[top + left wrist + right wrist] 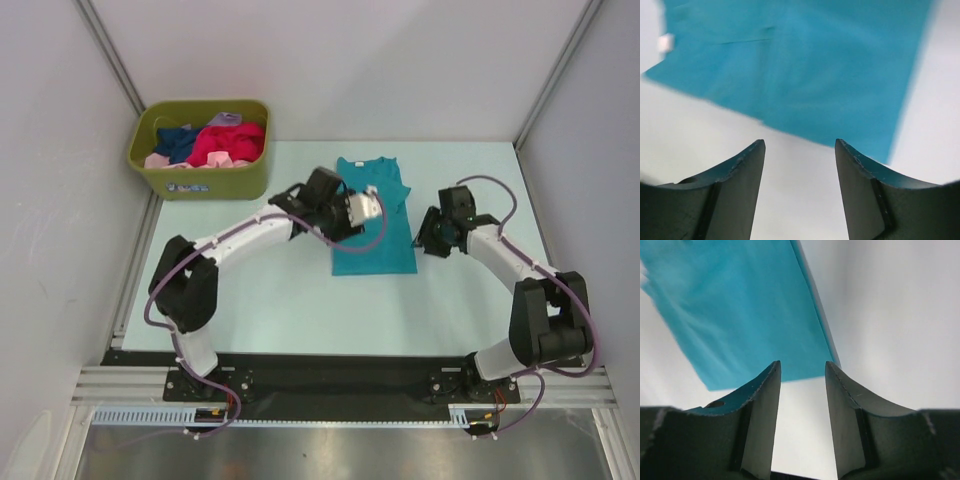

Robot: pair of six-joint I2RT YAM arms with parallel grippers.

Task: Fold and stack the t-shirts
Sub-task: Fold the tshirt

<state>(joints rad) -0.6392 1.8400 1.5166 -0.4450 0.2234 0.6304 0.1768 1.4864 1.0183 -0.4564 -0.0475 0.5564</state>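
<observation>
The hem needs to be folded toward the collar, so my left gripper should next grab the near hem corner on the bin side of the teal-blue t-shirt.
A teal-blue t-shirt (378, 240) lies flat on the table, spread out with its collar at the far end. It also shows in the left wrist view (805, 65) and in the right wrist view (740, 310). My left gripper (368, 207) hovers over the shirt's left side, open and empty (800, 145). My right gripper (428, 238) is just right of the shirt's right edge, open and empty (803, 367). Several more t-shirts, magenta-red (228, 140), navy (178, 140) and pale pink (160, 160), lie bunched in the bin.
An olive-green plastic bin (205, 180) stands at the far left corner of the pale table (270, 310). White enclosure walls close the back and both sides. The arm bases sit on a black rail at the near edge.
</observation>
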